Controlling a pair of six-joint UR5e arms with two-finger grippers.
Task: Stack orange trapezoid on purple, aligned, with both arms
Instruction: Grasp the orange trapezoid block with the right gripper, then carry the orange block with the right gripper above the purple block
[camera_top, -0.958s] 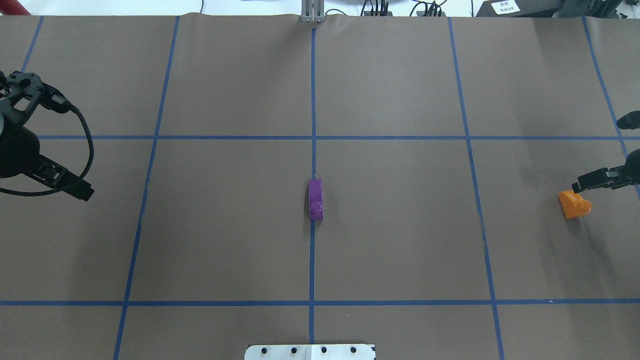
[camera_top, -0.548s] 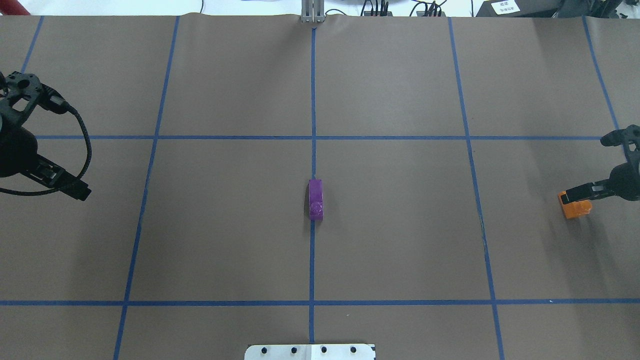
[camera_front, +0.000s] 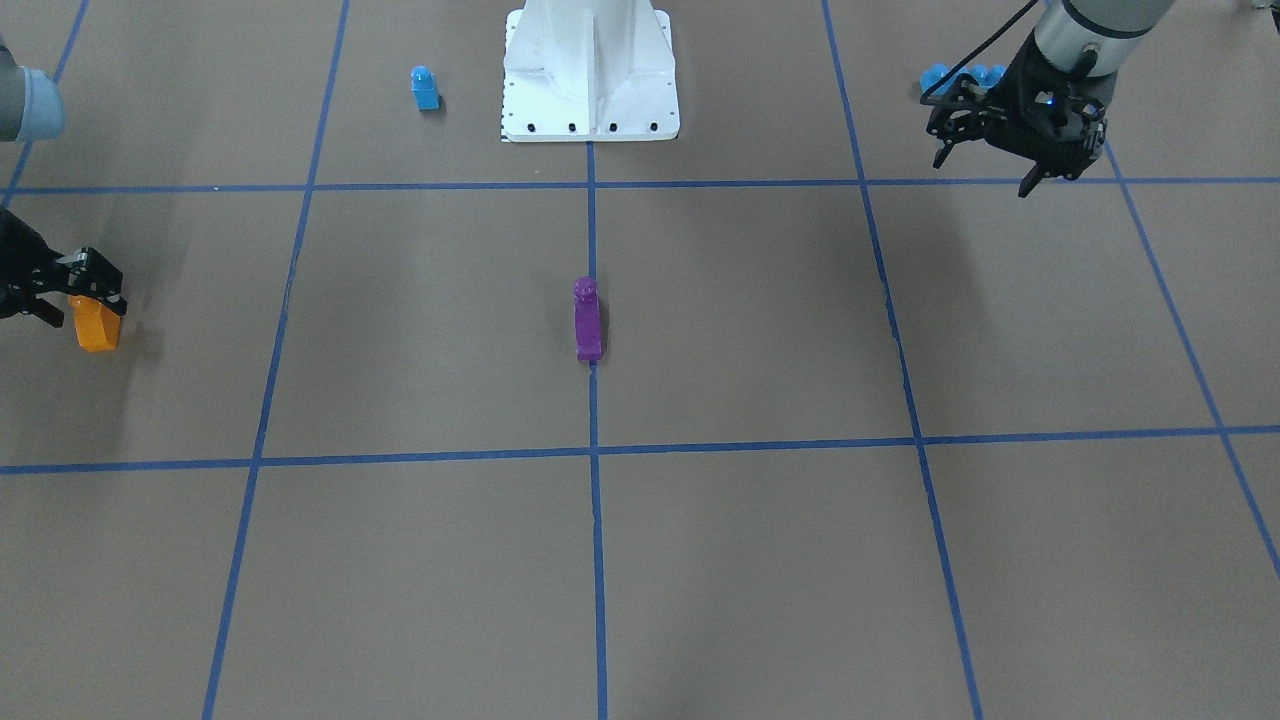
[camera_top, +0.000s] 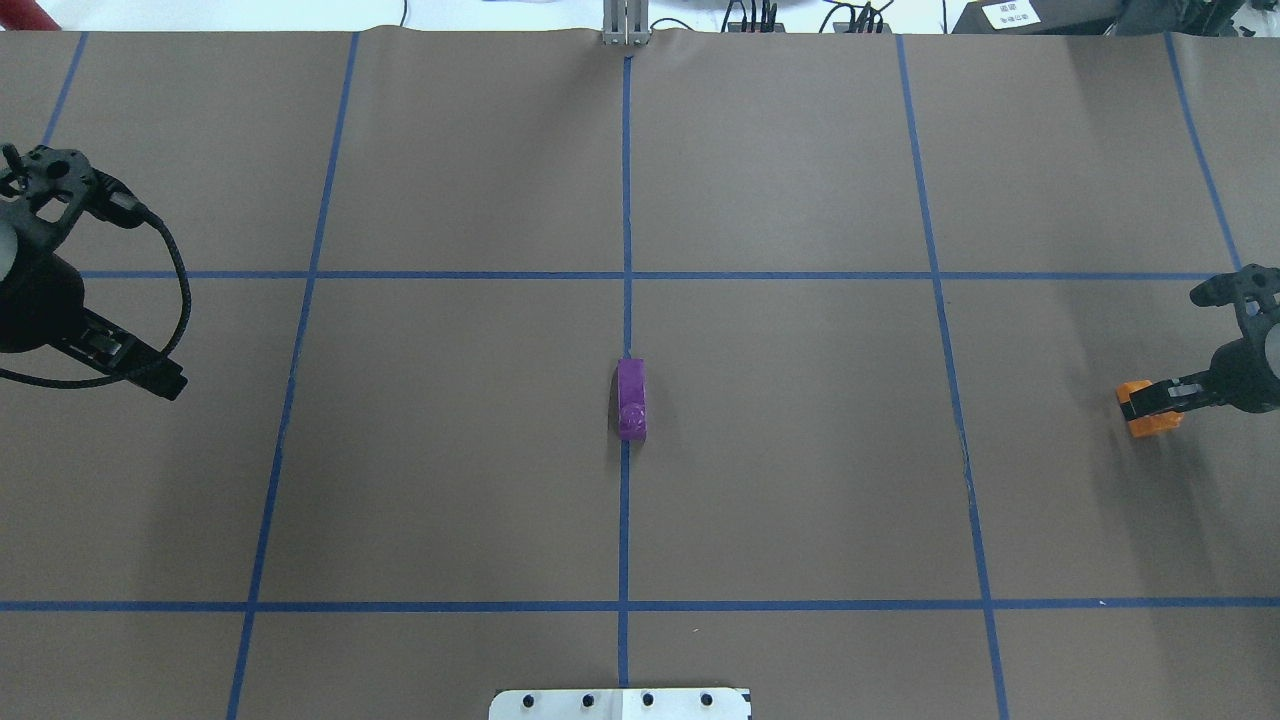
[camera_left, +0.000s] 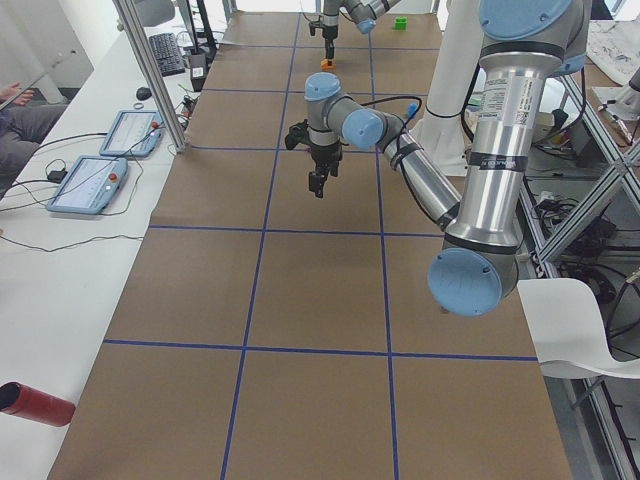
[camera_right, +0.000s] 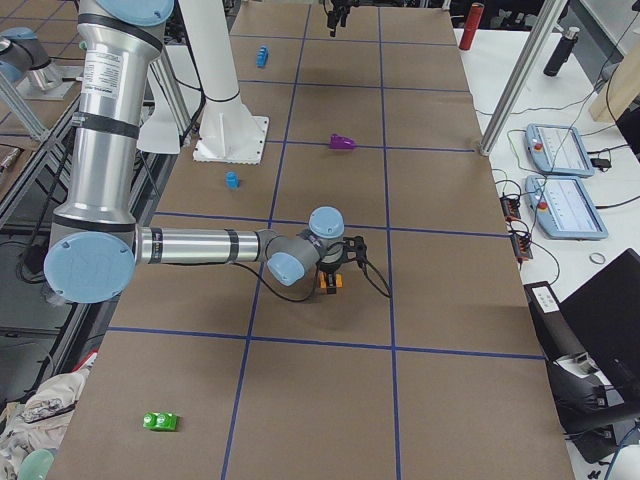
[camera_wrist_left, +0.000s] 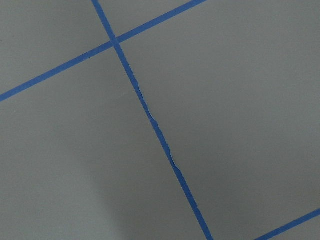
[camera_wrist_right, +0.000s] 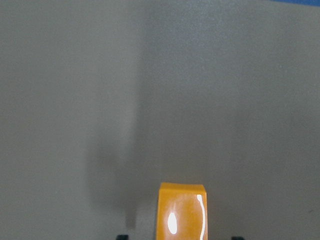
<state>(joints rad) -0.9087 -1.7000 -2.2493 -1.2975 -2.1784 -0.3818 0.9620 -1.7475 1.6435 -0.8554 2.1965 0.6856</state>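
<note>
The orange trapezoid needs to be stacked, aligned, on the purple brick. My right gripper will grab the trapezoid's long sides next.
The orange trapezoid sits on the table at the far right, also seen in the front view and the right wrist view. My right gripper is low over it and open. Its fingertips show just at the bottom edge of the wrist view, one on each side of the brick with gaps. The purple brick lies on the centre line at mid table. My left gripper is open and empty, hanging above the table at the far left.
A small blue brick and the white pedestal base are at the robot's side. A long blue brick lies behind my left gripper. A green brick lies near the right end. Blue tape lines cross the brown paper.
My right gripper has come in over the orange trapezoid and lowered around it. The brick has not moved. My left arm has only shifted slightly.
</note>
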